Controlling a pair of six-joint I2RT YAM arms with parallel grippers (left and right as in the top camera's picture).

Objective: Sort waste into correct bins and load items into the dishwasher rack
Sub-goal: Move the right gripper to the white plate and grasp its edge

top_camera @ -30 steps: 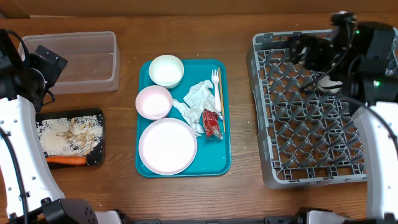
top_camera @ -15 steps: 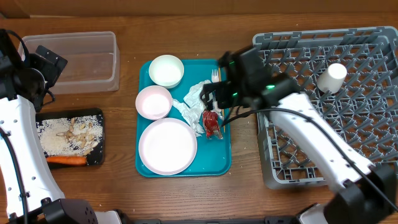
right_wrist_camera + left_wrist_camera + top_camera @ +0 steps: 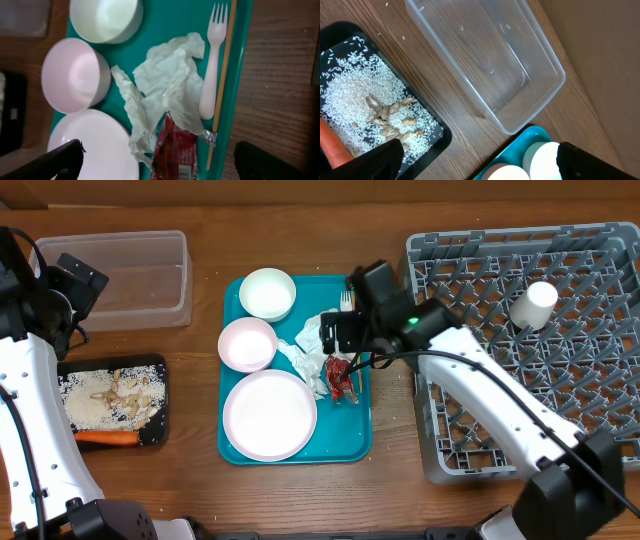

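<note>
My right gripper grabs the plate (image 3: 269,415) by its rim on the rack-facing side next, leaving the plate's opposite edge free to slot into the dishwasher rack.
On the teal tray (image 3: 360,442) lie a white bowl, a pink bowl (image 3: 267,293) (image 3: 247,344), a plate (image 3: 269,415), crumpled napkins (image 3: 312,338), a red wrapper (image 3: 342,383), a fork (image 3: 212,65) and a wooden stick (image 3: 224,75). My right gripper (image 3: 346,345) hangs open over the napkins (image 3: 167,85) and wrapper (image 3: 172,150), holding nothing. A white cup (image 3: 533,305) stands in the grey dishwasher rack (image 3: 520,400). My left gripper (image 3: 72,292) is open and empty at the far left, between the clear tub (image 3: 135,275) and the black tray (image 3: 160,438), which holds rice (image 3: 95,400) and a carrot (image 3: 107,437).
In the left wrist view the clear tub (image 3: 485,60) has nothing in it, and the black tray (image 3: 437,132) lies beside it with a strip of bare wood between. The rack fills the table's right side.
My right arm has swung left from over the rack to above the teal tray, leaving the cup standing in the rack. The left arm has not moved.
</note>
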